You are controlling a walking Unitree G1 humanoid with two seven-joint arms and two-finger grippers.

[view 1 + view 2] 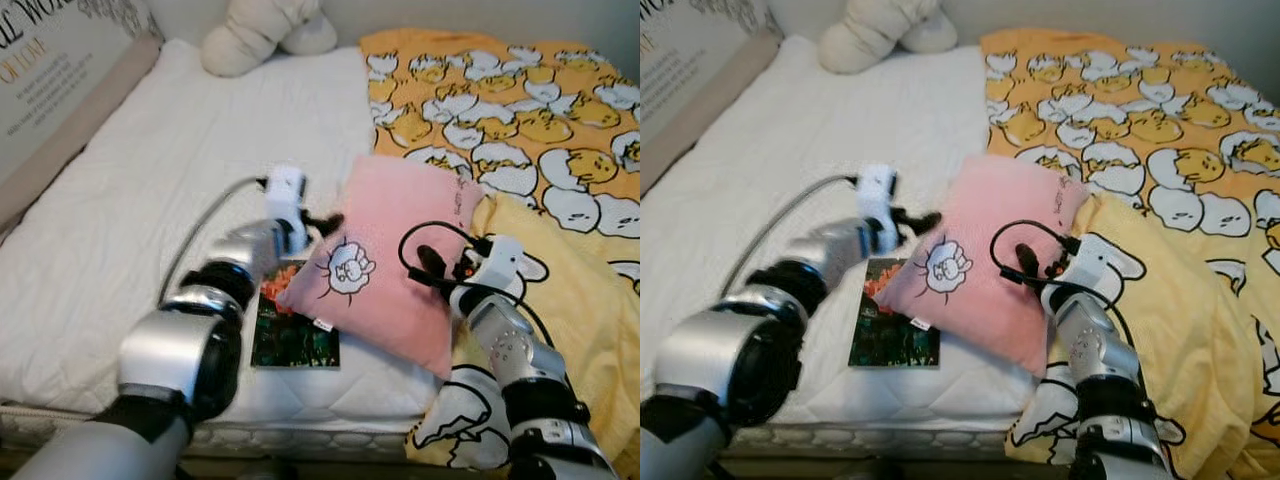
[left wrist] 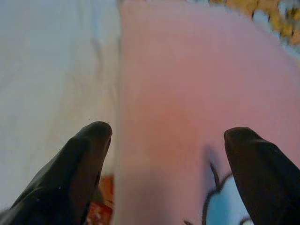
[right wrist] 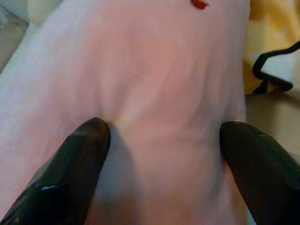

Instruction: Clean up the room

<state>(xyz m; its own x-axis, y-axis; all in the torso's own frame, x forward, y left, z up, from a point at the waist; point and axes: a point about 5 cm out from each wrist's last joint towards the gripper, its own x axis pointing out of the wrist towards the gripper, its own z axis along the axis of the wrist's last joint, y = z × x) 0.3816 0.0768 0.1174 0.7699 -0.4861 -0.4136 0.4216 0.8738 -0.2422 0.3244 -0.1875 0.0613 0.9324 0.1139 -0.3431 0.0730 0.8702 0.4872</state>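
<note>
The right gripper will next grab the pillow by its narrow side edge (image 1: pixel 450 278), because the pillow's broad middle (image 1: pixel 392 255) is much wider than the gripper's open fingers.
A pink pillow (image 1: pixel 385 265) with a sheep drawing lies tilted in the middle of the bed, its lower corner resting on a dark book (image 1: pixel 292 338). At the pillow's left edge my left gripper (image 1: pixel 326 222) is open; in the left wrist view one finger (image 2: pixel 86 154) is over the white sheet and the other over the pink fabric. My right gripper (image 1: pixel 428 260) is open at the pillow's right edge. In the right wrist view its spread fingertips (image 3: pixel 89 140) press into the pillow (image 3: pixel 164 84).
A yellow blanket (image 1: pixel 520 130) with a chick pattern covers the bed's right half and hangs over the front edge. A white plush toy (image 1: pixel 265 30) sits at the head of the white mattress (image 1: pixel 130 220). A printed cushion (image 1: pixel 60 70) leans at the far left.
</note>
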